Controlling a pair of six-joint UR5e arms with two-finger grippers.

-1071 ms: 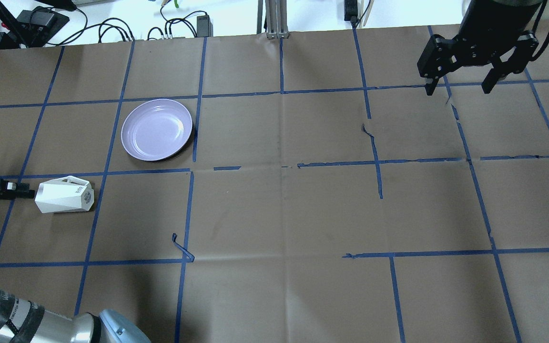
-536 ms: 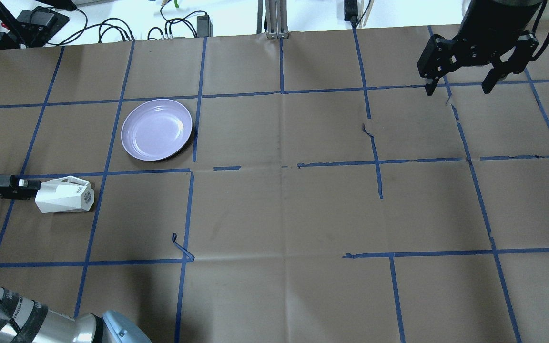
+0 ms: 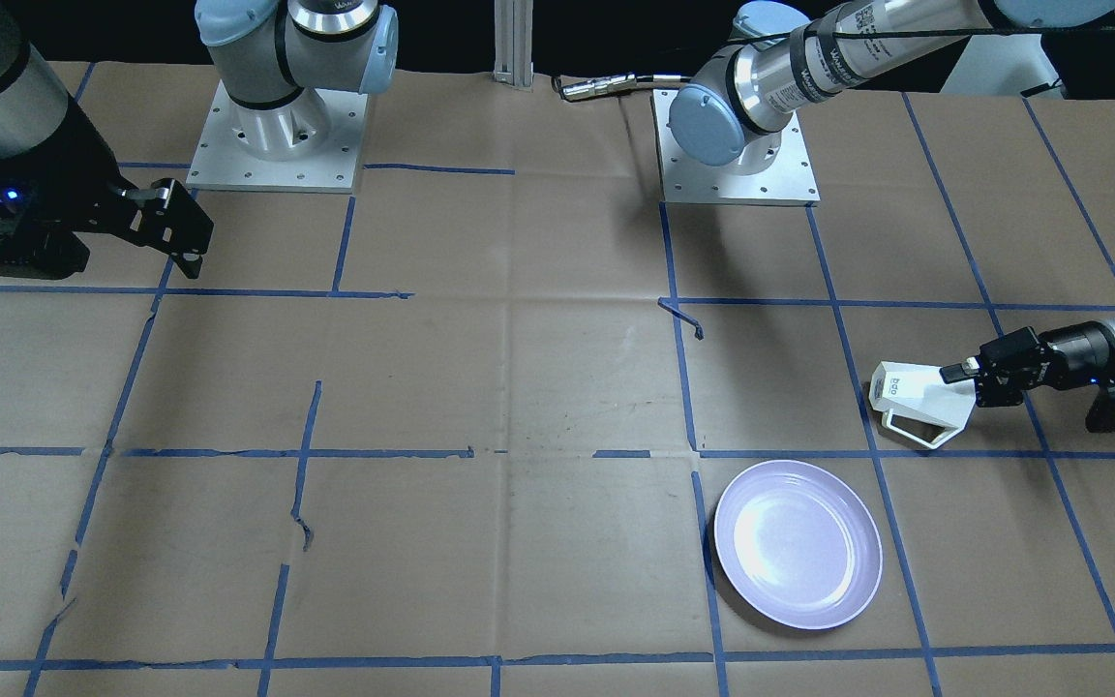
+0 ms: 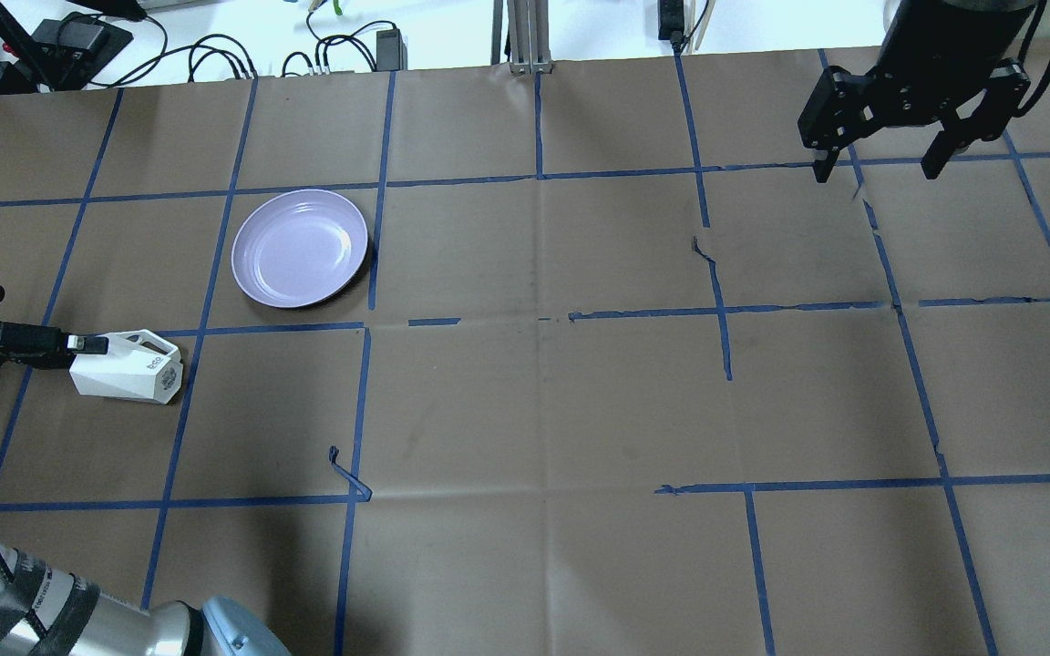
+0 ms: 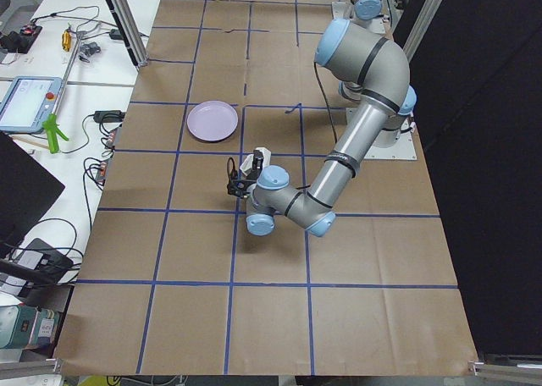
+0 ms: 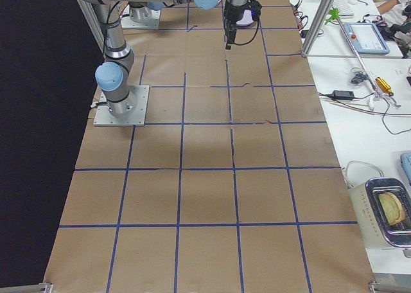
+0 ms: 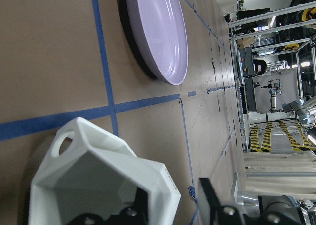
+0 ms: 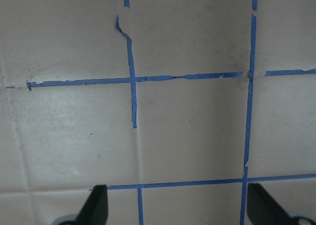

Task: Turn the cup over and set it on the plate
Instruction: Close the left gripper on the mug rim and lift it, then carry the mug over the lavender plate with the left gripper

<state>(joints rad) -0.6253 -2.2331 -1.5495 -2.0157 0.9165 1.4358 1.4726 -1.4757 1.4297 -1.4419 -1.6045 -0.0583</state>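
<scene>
My left gripper grabs its rim (image 3: 970,393) next, to flip the cup and place the cup on the plate (image 3: 798,544).
The white faceted cup (image 4: 128,368) lies on its side at the table's left, base with its printed mark pointing right, handle toward the plate. It also shows in the front view (image 3: 911,405) and the left wrist view (image 7: 98,180). My left gripper (image 4: 87,346) is open at the cup's mouth. In the left wrist view one finger is inside the mouth and the other finger (image 7: 210,198) is outside the wall, with a gap. The lavender plate (image 4: 300,247) sits empty just beyond the cup. My right gripper (image 4: 876,169) is open and empty at the far right.
Brown paper with blue tape grid lines covers the table (image 4: 543,392). A loose curl of tape (image 4: 347,474) sticks up near the cup's square. Cables and power adapters (image 4: 215,55) lie past the far edge. The arm bases (image 3: 737,145) stand on the robot's side.
My left gripper has moved right, from just short of the cup to its mouth, with one finger now inside. The cup has shifted slightly. The right arm has not moved.
</scene>
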